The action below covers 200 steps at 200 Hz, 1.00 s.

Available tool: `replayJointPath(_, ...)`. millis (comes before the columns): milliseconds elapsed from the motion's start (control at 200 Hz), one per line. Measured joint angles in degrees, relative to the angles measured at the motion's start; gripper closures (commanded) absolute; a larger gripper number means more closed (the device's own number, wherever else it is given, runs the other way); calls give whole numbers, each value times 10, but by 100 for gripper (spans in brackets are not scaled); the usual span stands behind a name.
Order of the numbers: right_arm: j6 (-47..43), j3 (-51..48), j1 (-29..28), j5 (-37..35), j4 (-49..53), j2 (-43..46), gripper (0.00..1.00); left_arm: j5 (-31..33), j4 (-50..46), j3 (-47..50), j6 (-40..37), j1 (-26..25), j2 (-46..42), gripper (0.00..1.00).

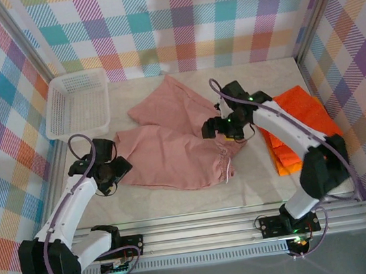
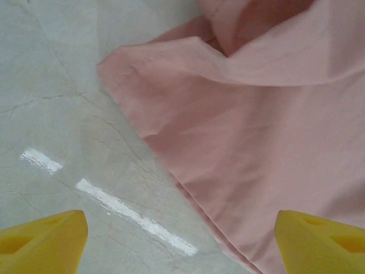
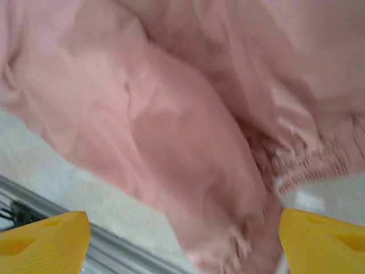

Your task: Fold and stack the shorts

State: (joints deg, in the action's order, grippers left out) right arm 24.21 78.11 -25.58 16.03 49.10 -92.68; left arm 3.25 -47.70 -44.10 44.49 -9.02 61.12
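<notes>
My left gripper will next pick up the pink shorts' near leg by its outer hem corner (image 2: pixel 246 258), so that it can fold that leg over the far leg.
Dusty pink shorts (image 1: pixel 171 145) lie spread and rumpled across the middle of the table. Their gathered waistband (image 3: pixel 311 162) and drawstring point toward the right. Folded orange shorts (image 1: pixel 301 119) rest at the right side. My left gripper (image 1: pixel 117 168) hovers open at the pink shorts' left edge; in the left wrist view (image 2: pixel 181 237) its yellow fingertips (image 2: pixel 48 240) stand wide apart over that hem (image 2: pixel 256 131) and bare table. My right gripper (image 1: pixel 214 130) is open above the waistband end, with pink cloth (image 3: pixel 188 142) beneath its spread fingers (image 3: pixel 322 240) and nothing pinched.
A white mesh basket (image 1: pixel 78 75) sits at the back left corner. Plaid walls close in the table on three sides. An aluminium rail (image 1: pixel 234 227) runs along the near edge. Bare tabletop (image 2: pixel 57 114) shows left of the pink shorts.
</notes>
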Motion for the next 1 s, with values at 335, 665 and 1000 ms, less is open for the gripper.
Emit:
replayJointPath(335,45,57,70,32,-69,-179,16,-28,42,51,10,112,27,40)
replayJointPath(665,54,51,75,47,-97,-186,16,-38,110,73,12,127,95,49)
replayJointPath(1000,54,44,75,54,-103,-186,17,-38,167,73,12,135,151,56)
